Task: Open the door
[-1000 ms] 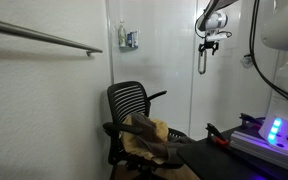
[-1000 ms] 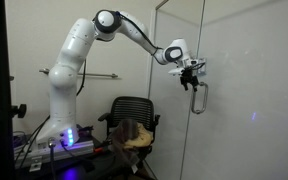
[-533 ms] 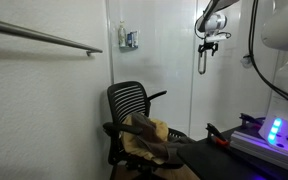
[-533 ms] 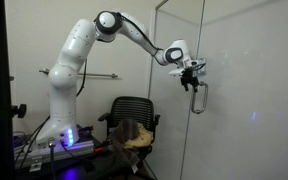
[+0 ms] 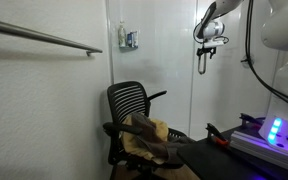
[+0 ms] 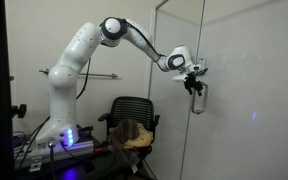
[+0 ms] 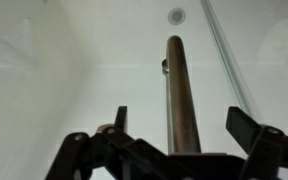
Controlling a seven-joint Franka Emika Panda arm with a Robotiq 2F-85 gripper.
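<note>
My open fingers have the bar point(image 5: 202, 56) of the handle midway between them, so my gripper should close. Closing now would hold the handle.
The door point(image 6: 234, 90) is a tall glossy white panel, also seen in an exterior view point(image 5: 216, 100). Its short vertical silver bar handle point(image 6: 197, 100) point(image 5: 203, 60) fills the middle of the wrist view point(image 7: 182, 95). My gripper point(image 6: 195, 82) point(image 5: 208, 44) is at the top of the handle. In the wrist view the gripper point(image 7: 184, 125) is open, with one finger point(image 7: 120, 118) on the left of the bar and the other on the right. The jaws straddle the bar without closing on it.
A black mesh office chair point(image 5: 134, 110) point(image 6: 129, 118) with a brown cloth on it stands below and beside the door. A wall dispenser point(image 5: 130, 39) and a grey wall rail point(image 5: 44, 36) are on the wall. A device with blue lights point(image 5: 272, 132) sits on a table.
The arm has shifted; the gripper moved slightly down and closer to the handle's top in both exterior views.
</note>
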